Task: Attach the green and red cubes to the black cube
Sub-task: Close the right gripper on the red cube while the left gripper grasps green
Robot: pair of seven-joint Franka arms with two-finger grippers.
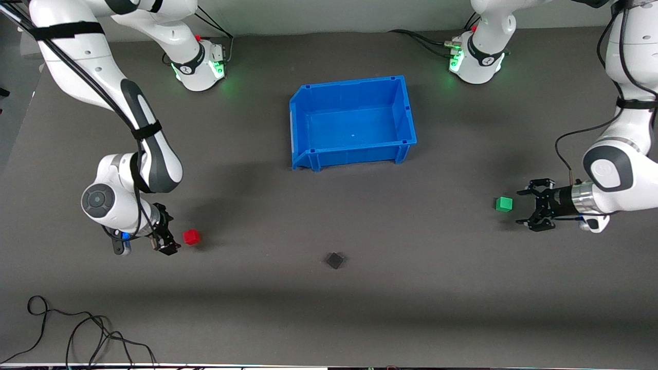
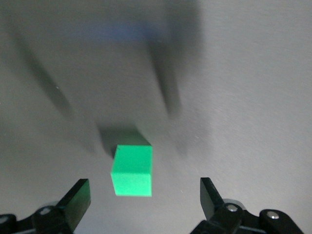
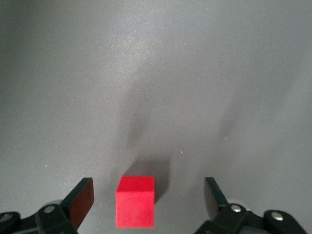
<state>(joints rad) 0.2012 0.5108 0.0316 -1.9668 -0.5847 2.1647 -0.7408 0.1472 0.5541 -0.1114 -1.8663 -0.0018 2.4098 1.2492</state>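
The green cube (image 1: 504, 204) needs to be attached to the black cube (image 1: 334, 260), so next my left gripper should grab it by its opposite sides.
The red cube (image 1: 191, 237) sits on the grey mat toward the right arm's end. My right gripper (image 1: 172, 229) is low beside it and open. In the right wrist view the red cube (image 3: 136, 202) lies between the tips of the open gripper (image 3: 148, 195), touching neither finger. The green cube (image 1: 504, 204) sits toward the left arm's end. My left gripper (image 1: 522, 207) is low beside it and open. In the left wrist view the green cube (image 2: 132, 170) lies just ahead of the open gripper (image 2: 145, 196), untouched. The black cube (image 1: 334, 260) lies alone mid-table, nearer the front camera than both.
An empty blue bin (image 1: 349, 85) stands mid-table, farther from the front camera than the cubes. Loose black cables (image 1: 77, 329) lie near the front edge at the right arm's end.
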